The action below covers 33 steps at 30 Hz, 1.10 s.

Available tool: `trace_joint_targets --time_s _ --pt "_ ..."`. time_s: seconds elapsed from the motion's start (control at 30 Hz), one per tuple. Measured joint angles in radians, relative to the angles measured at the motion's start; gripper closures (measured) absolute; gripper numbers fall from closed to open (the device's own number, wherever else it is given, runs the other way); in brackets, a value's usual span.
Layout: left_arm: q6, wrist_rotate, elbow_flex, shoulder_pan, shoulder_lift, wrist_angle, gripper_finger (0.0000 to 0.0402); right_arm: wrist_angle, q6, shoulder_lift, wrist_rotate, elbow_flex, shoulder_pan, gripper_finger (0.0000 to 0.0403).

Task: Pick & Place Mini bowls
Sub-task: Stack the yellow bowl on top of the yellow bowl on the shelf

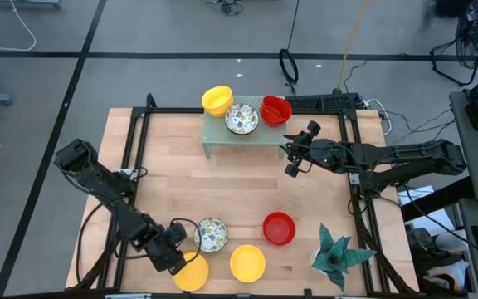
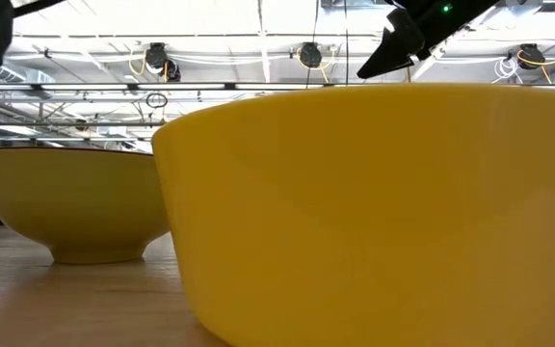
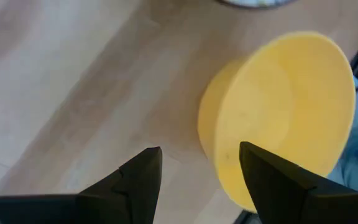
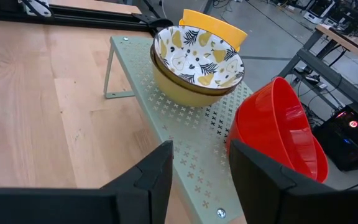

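The left gripper will place the yellow bowl on the pale green rack, so it will next grab the bowl by its rim (image 3: 219, 134).
Three stacks of mini bowls sit on the pale green rack (image 1: 222, 139) at the table's far side: a yellow one (image 1: 217, 100), a patterned bowl (image 1: 241, 119) (image 4: 196, 57) stacked in a yellow bowl, and a red one (image 1: 275, 110) (image 4: 278, 134). Near the table's near edge stand a patterned bowl (image 1: 211, 235), a red bowl (image 1: 279, 228) and two yellow bowls (image 1: 247, 262) (image 1: 191, 272). My left gripper (image 1: 179, 257) (image 3: 197, 165) is open, low beside the left yellow bowl (image 3: 278, 112). My right gripper (image 1: 292, 159) (image 4: 201, 158) is open, in front of the rack's right end, touching nothing. My left gripper's one finger (image 3: 272, 180) stands in front of the yellow bowl's outer wall (image 3: 229, 130), coming in slanting from the table's left. I cannot tell whether it touches the wall. The bowl rests on the table.
A green spiky plant (image 1: 338, 253) stands at the near right corner. A black frame (image 1: 139, 124) borders the table's far and side edges. Bare wood lies between the rack and the near row of bowls. In the low view two yellow bowls (image 2: 374, 212) (image 2: 75, 202) fill the foreground.
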Motion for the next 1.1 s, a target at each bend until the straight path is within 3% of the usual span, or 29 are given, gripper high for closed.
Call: trace_joint_targets --time_s 0.33,0.7,0.83,1.0,1.1 --pt "0.009 -0.001 0.0 0.03 0.011 0.004 0.0183 0.0 -0.001 0.0 0.0 0.0 0.0 0.0259" --pt "0.05 0.128 0.001 0.039 0.103 0.03 0.0192 0.0 -0.002 0.0 0.0 0.0 0.0 0.0259" --pt "0.1 0.135 0.001 0.048 0.103 0.074 0.0247 0.0 0.0 0.0 0.0 0.0 0.0 0.0259" --pt "0.151 0.189 0.001 0.066 0.103 0.105 0.0367 0.0 0.0 0.0 0.0 0.0 0.0 0.0259" --pt "0.164 0.213 0.0 0.082 0.099 0.118 0.0389 0.0 0.0 0.0 0.0 0.0 0.0 0.0259"
